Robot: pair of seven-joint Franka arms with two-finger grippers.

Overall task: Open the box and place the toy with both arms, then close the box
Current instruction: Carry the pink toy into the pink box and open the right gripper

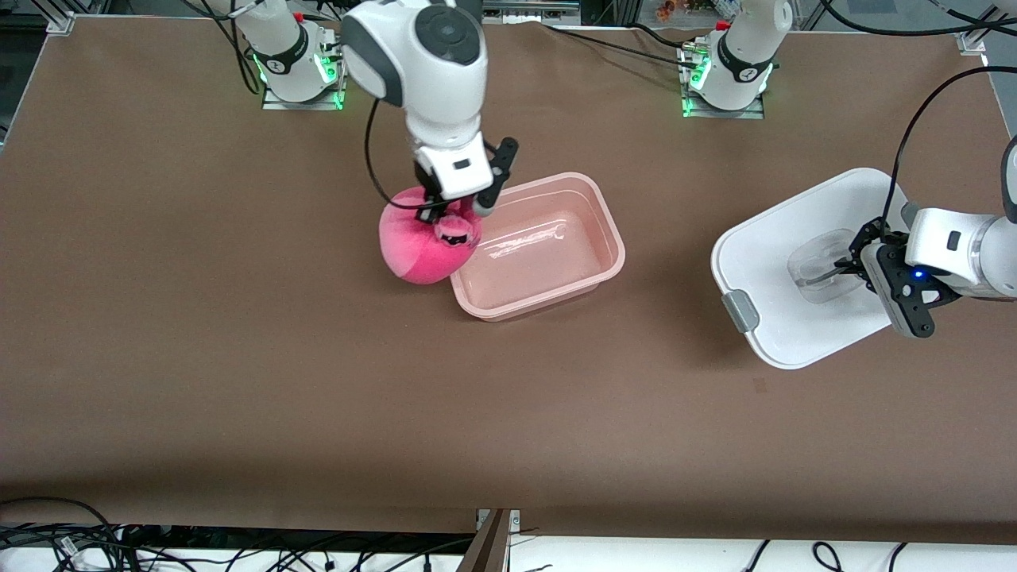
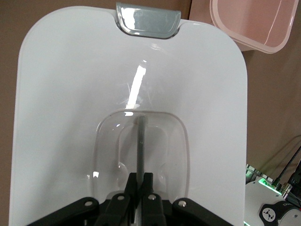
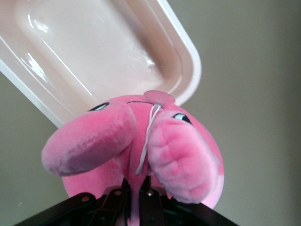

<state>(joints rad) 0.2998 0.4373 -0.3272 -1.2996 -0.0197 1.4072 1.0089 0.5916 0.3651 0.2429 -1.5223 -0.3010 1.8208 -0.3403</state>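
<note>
The plush toy (image 1: 415,248) is still short of the pale pink box and would miss it if I opened now, so my right gripper should first move the toy about 9 cm across, over the box, and lower it about 5 cm.
The open pale pink box base (image 1: 613,238) sits mid-table. My right gripper (image 1: 454,225) is shut on the top of the hot-pink plush toy (image 1: 415,248) and holds it at the box's rim toward the right arm's end. The right wrist view shows the toy (image 3: 174,150) pinched by that gripper (image 3: 137,188), with the box (image 3: 94,52) below it. My left gripper (image 1: 836,270) is shut on the clear handle of the white lid (image 1: 767,254) and holds it tilted at the left arm's end of the table. The left wrist view shows the gripper (image 2: 139,181), lid (image 2: 66,94) and handle bar (image 2: 139,136).
One grey clip (image 1: 741,310) shows on the lid's edge, also in the left wrist view (image 2: 147,21). The box base's corner shows in the left wrist view (image 2: 254,28). Brown table (image 1: 238,357) spreads wide toward the front camera. Arm bases stand along the table's top edge.
</note>
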